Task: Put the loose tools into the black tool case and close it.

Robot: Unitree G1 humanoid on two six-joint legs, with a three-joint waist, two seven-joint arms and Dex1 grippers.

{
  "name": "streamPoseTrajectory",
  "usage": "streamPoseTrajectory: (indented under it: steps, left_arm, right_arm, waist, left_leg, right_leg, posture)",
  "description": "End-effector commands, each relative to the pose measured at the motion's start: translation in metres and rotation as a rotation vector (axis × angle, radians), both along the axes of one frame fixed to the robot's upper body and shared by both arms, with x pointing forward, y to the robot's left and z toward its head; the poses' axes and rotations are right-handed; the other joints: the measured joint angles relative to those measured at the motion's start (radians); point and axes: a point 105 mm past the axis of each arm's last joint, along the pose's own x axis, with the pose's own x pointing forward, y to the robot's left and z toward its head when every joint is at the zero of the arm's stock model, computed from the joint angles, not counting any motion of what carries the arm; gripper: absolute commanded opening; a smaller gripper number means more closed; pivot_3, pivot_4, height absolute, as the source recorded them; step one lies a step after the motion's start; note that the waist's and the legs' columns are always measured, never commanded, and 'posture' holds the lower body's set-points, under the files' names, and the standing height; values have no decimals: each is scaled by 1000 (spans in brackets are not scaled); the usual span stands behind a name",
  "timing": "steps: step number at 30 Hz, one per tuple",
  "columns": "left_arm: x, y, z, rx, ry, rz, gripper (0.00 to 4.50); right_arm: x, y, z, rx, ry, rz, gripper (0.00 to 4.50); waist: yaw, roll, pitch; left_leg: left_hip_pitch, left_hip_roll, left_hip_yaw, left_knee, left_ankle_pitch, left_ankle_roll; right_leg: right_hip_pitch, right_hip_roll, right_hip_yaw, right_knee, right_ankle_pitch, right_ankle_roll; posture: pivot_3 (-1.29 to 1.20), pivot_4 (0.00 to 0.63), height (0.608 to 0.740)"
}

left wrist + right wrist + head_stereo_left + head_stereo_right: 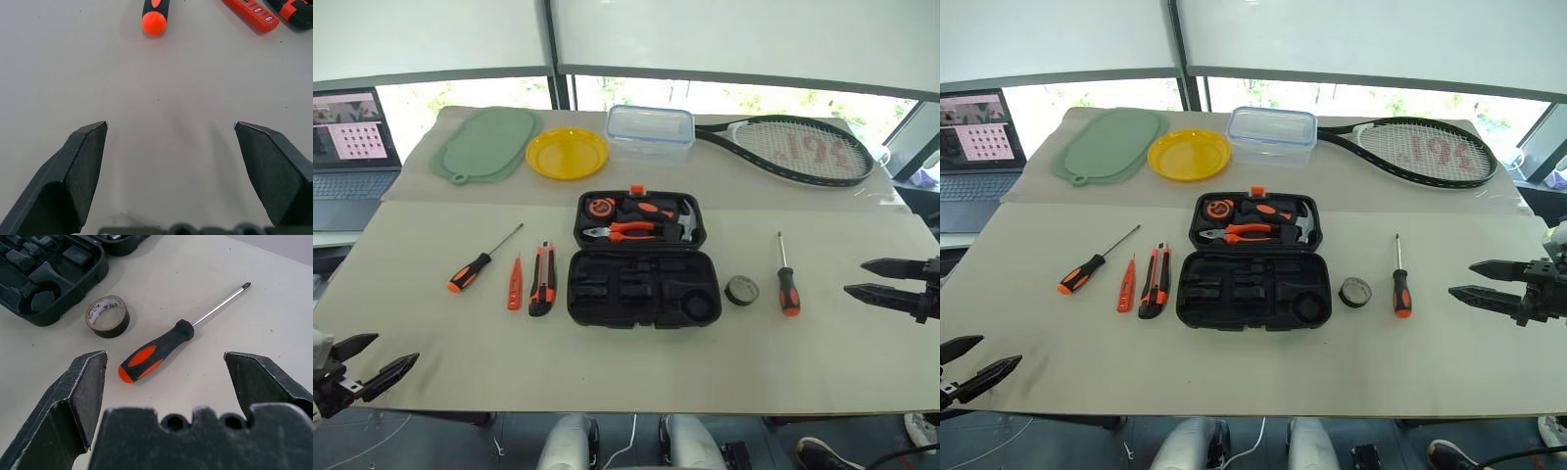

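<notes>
The second screwdriver is long, with a thin shaft (782,251) and one thick end. Next, my right gripper grabs its black and orange handle (789,292).
The black tool case (644,291) lies open at the table's middle, with orange-handled tools in its far lid half and empty slots in its near half. To its left lie a screwdriver (472,270), a tester pen (515,289) and a utility knife (542,281). To its right sit a tape roll (741,290) and a second screwdriver (787,284). My left gripper (370,361) hovers open at the near left table edge. My right gripper (867,277) stands open at the right edge, facing the second screwdriver (159,350) and tape roll (107,316).
At the back lie a green mat (486,143), a yellow plate (567,153), a clear blue-rimmed box (650,131) and a tennis racket (798,149). A laptop (350,157) stands off the table's far left.
</notes>
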Motion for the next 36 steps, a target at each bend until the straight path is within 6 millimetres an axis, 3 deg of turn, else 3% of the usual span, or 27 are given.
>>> streamPoseTrajectory:
  steps: [1, 7, 11, 15, 18, 24, 30, 36]
  left_arm:
    - [-3, 1, 6, 31, -26, 14, 4468]
    - [5, 0, 4, 34, -23, 25, 4468]
    - [28, -12, 23, -7, -42, -20, 4468]
    - [65, -34, 32, 33, -17, -159, 4468]
    - [90, -34, 37, 17, -25, -145, 4468]
    - [128, -37, 28, 98, 18, -172, 4468]
    - [149, -34, 15, 114, 64, -156, 4468]
    - [160, -42, -8, 124, 123, -187, 4468]
  right_arm:
    - [6, -4, 8, -32, -51, -7, 4433]
    - [7, -14, 6, -104, -82, -30, 4433]
    - [10, -1, 22, -84, -129, 10, 4433]
    - [7, 52, 45, -41, -200, 199, 4433]
    - [3, 86, 54, -10, -235, 293, 4433]
    - [-19, 149, 72, 9, -299, 485, 4433]
    - [-37, 184, 86, 20, -347, 571, 4433]
    - [-43, 198, 92, 30, -369, 589, 4433]
  waist:
    - [0, 0, 0]
    - [2, 0, 0]
    - [5, 1, 0]
    - [6, 1, -1]
    - [5, 2, -1]
    - [1, 2, 0]
    - [5, 0, 0]
    - [9, -1, 0]
  left_leg:
    - [0, 0, 0, 0, 0, 0]
    - [0, 0, 1, 0, 0, 0]
    - [1, 0, 2, 0, 0, 0]
    - [1, 0, 1, 0, 1, -1]
    - [1, 0, 1, 0, 1, -1]
    - [0, 0, 2, 0, 0, -2]
    - [-1, -1, 2, 0, 0, -2]
    - [-1, -1, 2, 0, 0, -2]
  right_leg:
    - [0, 0, 0, 0, 0, 0]
    - [0, 0, 0, 0, 0, 0]
    - [0, 0, 0, 1, 2, 3]
    - [0, 1, 0, 3, 4, 6]
    - [0, 2, 0, 3, 4, 7]
    - [-1, 3, 0, 4, 4, 7]
    - [-1, 3, -1, 3, 4, 7]
    - [-2, 2, -1, 3, 4, 7]
  posture:
    - [0, 150, 738]
    - [0, 150, 738]
    - [0, 150, 738]
    - [0, 150, 738]
    - [0, 150, 738]
    - [0, 150, 738]
    - [0, 150, 738]
    - [0, 150, 738]
